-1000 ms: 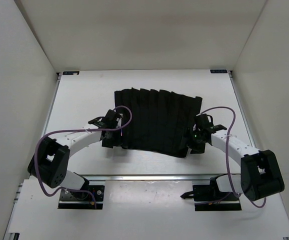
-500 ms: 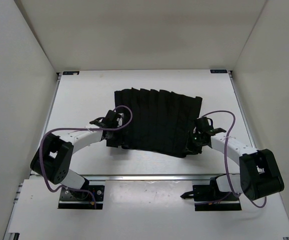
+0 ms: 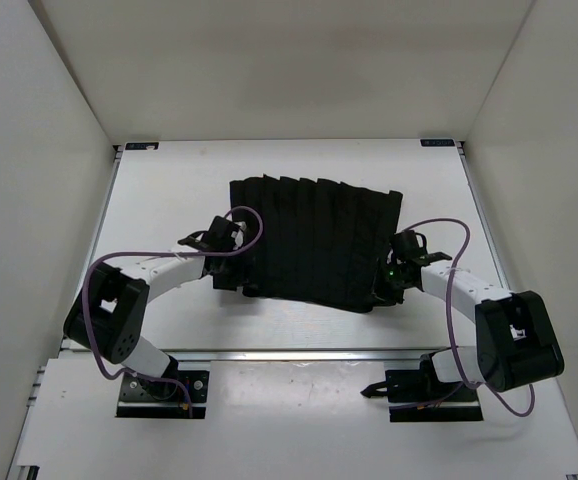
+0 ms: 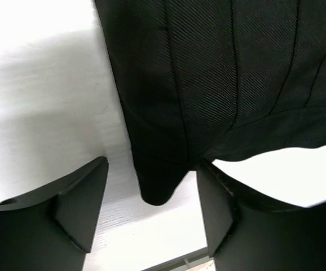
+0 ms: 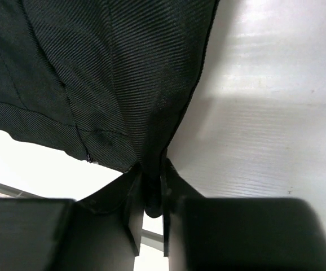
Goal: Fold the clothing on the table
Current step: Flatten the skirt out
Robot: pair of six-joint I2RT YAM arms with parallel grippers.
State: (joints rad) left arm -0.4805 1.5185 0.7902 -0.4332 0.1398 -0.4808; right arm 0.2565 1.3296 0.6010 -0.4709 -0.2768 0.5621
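The skirt's corner [image 3: 237, 284] reaches back between both fingers of my left gripper, so this gripper needs to close. Closing now would catch the corner.
The clothing [image 3: 314, 240], a black pleated skirt, lies flat on the white table [image 3: 169, 200], its narrower edge toward the arms. My left gripper [image 3: 225, 277] is at the skirt's near left corner. In the left wrist view that corner [image 4: 157, 180] hangs between the fingers of the left gripper [image 4: 153, 169], which stands open; the right finger [image 4: 216, 197] is close to the fabric, the left one apart. My right gripper [image 3: 381, 290] is at the near right corner. In the right wrist view the right gripper [image 5: 152, 183] is shut on a pinched fold of the skirt [image 5: 95, 68].
A metal rail [image 3: 299, 352] runs along the table's front edge, with the two arm bases [image 3: 164, 392] [image 3: 434, 390] in front of it. White walls enclose the table at the left, right and back. Purple cables [image 3: 449, 225] loop above both arms.
The right gripper has closed on the skirt's near right corner. The left jaws have narrowed slightly and that arm has edged toward the skirt. The skirt lies as before.
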